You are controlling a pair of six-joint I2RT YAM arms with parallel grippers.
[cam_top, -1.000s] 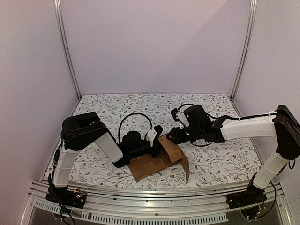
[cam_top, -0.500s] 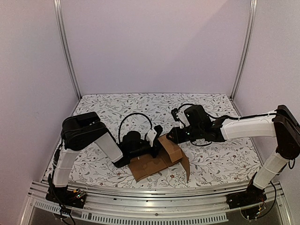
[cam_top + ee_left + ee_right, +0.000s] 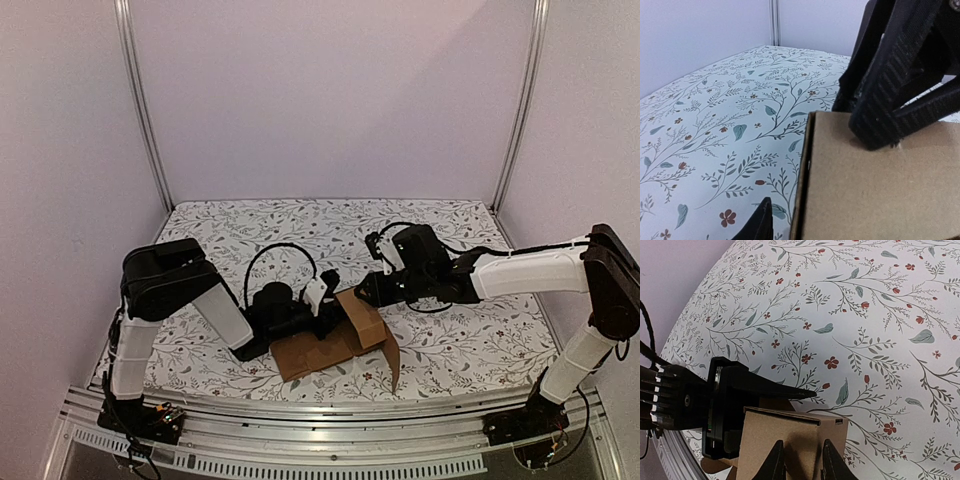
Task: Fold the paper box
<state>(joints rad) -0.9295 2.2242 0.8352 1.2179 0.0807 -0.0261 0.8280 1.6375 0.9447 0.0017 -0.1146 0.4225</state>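
The left gripper needs to grab the paper box's raised panel along its side edge next. The opposite side stays free for the right gripper to fold.
The paper box is a brown cardboard sheet, partly folded, lying near the front middle of the table. One panel is raised at its right and a flap stands at the front. My left gripper is at the raised panel's left edge, open. Its one visible finger stands a small gap off the cardboard edge; the other finger is hidden. My right gripper reaches in from the right. Its fingers are slightly apart, and one tip rests on the face of the raised panel, the other past its edge.
A floral cloth covers the table. Lilac walls and metal posts close it in at the back and sides. An aluminium rail runs along the front edge. A black cable loops over the left arm.
My left gripper has opened and drawn back a little to the left, off the cardboard wall. The right gripper has stayed on the panel.
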